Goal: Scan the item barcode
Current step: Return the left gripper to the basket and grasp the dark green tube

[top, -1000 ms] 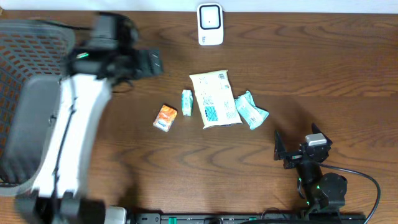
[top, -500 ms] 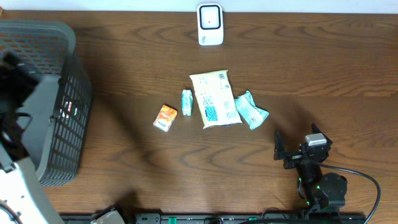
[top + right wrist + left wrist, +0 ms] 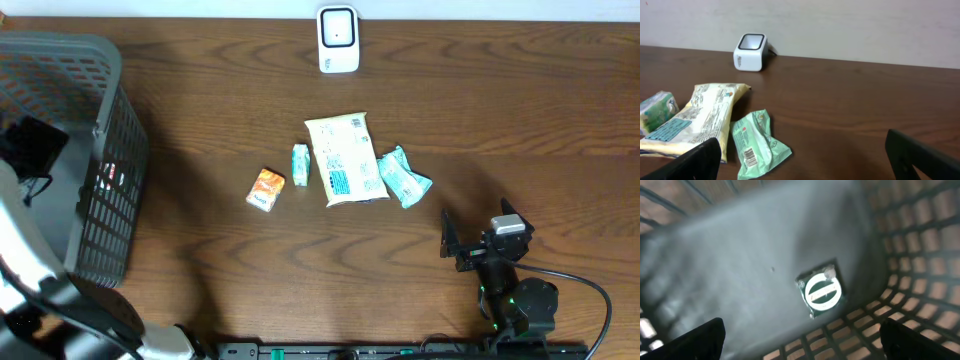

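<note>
My left gripper should next pinch the small dark packet across its white-logo side and back to scan the barcode, leaving a narrow side of the packet uncovered.
The white barcode scanner point(image 3: 338, 38) stands at the table's far edge, also in the right wrist view point(image 3: 751, 51). Mid-table lie an orange packet point(image 3: 266, 189), a small teal packet point(image 3: 300, 164), a large cream packet point(image 3: 344, 158) and a green packet point(image 3: 403, 176). The green packet point(image 3: 757, 142) shows a printed barcode. My right gripper point(image 3: 478, 232) stands open to the right of and nearer than it, empty point(image 3: 802, 157). My left gripper point(image 3: 32, 148) hangs open inside the grey basket point(image 3: 115, 120), above a small dark packet with a white round logo point(image 3: 820, 291); nothing sits between its fingers point(image 3: 802, 337).
The basket's mesh walls point(image 3: 920, 255) close in around the left gripper. The left arm's white link point(image 3: 25, 265) crosses the table's near-left corner. A black cable point(image 3: 590, 290) loops by the right arm's base.
The left arm has swung from the table's left-centre leftward and now sits inside the basket. The right arm and the packets have not moved.
</note>
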